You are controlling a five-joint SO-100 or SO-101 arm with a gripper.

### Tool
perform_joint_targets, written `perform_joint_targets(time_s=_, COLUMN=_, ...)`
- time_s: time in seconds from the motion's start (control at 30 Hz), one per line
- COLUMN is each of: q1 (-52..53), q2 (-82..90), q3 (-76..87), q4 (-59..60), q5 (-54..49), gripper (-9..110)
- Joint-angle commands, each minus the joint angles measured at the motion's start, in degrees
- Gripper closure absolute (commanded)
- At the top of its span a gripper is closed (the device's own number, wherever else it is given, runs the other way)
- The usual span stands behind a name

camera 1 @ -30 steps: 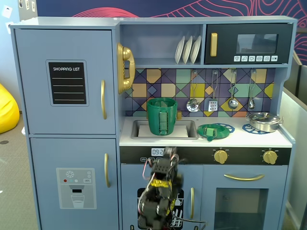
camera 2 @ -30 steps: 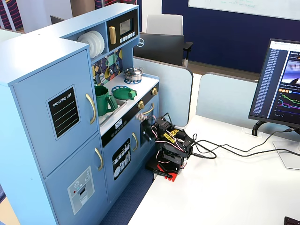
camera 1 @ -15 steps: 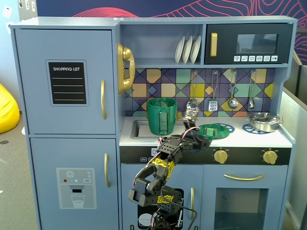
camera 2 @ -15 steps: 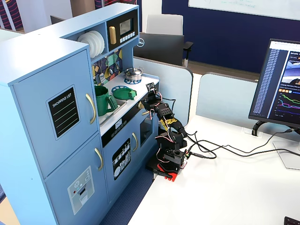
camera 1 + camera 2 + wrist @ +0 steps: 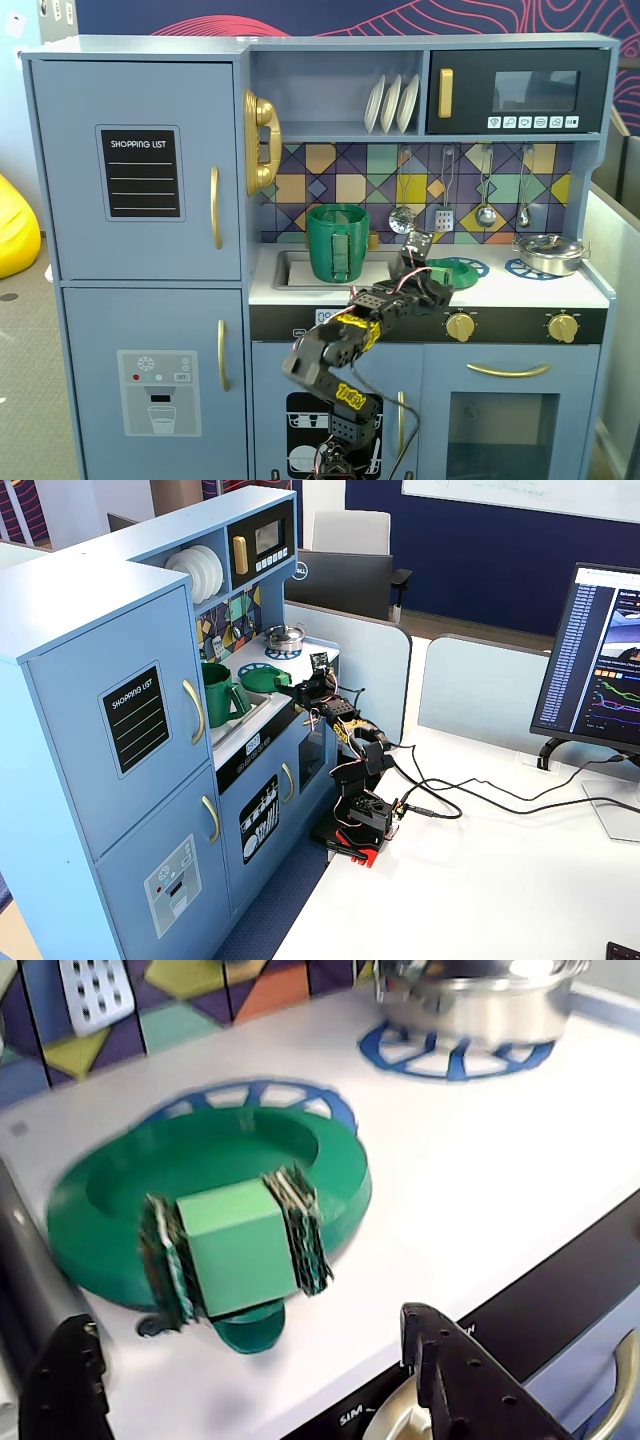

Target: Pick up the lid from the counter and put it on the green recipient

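My gripper needs to pick up the flat green lid next by its light-green tab handle (image 5: 440,274). Then it can put the lid on the green container (image 5: 337,242).
The lid (image 5: 210,1165) is a flat green disc lying on the white counter (image 5: 480,1180), over a blue burner ring. Its handle (image 5: 235,1245) is a light-green block with ragged pads on both sides. My gripper (image 5: 255,1375) is open; its black fingers (image 5: 455,1370) stand wide apart just short of the handle and touch nothing. In a fixed view the gripper (image 5: 418,268) is at the counter's front edge beside the lid (image 5: 462,268). The green recipient (image 5: 337,242), a tall pot with a strap handle, stands in the sink to the left, and also shows in the other fixed view (image 5: 218,693).
A silver pan (image 5: 548,252) sits on the right burner ring, behind the lid in the wrist view (image 5: 470,1000). Utensils hang on the tiled back wall (image 5: 485,190). Gold knobs (image 5: 460,325) line the front panel below the counter.
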Motion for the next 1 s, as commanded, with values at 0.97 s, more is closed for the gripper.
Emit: perform_joint_targets(time_s=0.97, q1=-5.5, q2=-18.8, q3=-21.2, q4=-2.6, q5=-9.6, gripper=101)
